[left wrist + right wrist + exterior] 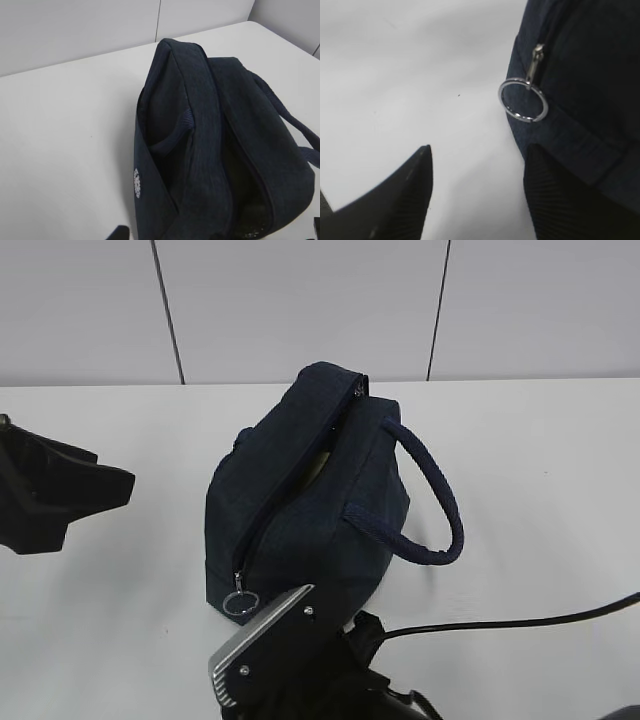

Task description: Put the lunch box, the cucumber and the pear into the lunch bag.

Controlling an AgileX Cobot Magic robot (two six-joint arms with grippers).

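Note:
My right gripper is about to grab the zipper by the metal ring pull (241, 603) that hangs from the slider, because the zipper's small slider (238, 581) lies close against the cloth.
The dark navy lunch bag (300, 510) stands in the middle of the white table, its top zipper partly open. Something pale (321, 467) shows through the gap; I cannot tell what it is. The metal ring pull (520, 118) hangs at the bag's near end. My right gripper (477, 155) is open and empty, just below the ring, with its right finger (555, 195) against the bag. My left gripper (217, 231) is open and empty, in the air to the left of the bag (200, 125); only its fingertips (120, 233) show. The lunch box, the cucumber and the pear are not in view.
A rope-like loop handle (435, 505) sticks out to the bag's right. The left arm (50, 490) hovers at the left of the table. A black cable (520, 620) runs across the table at the front right. A grey wall stands behind the table.

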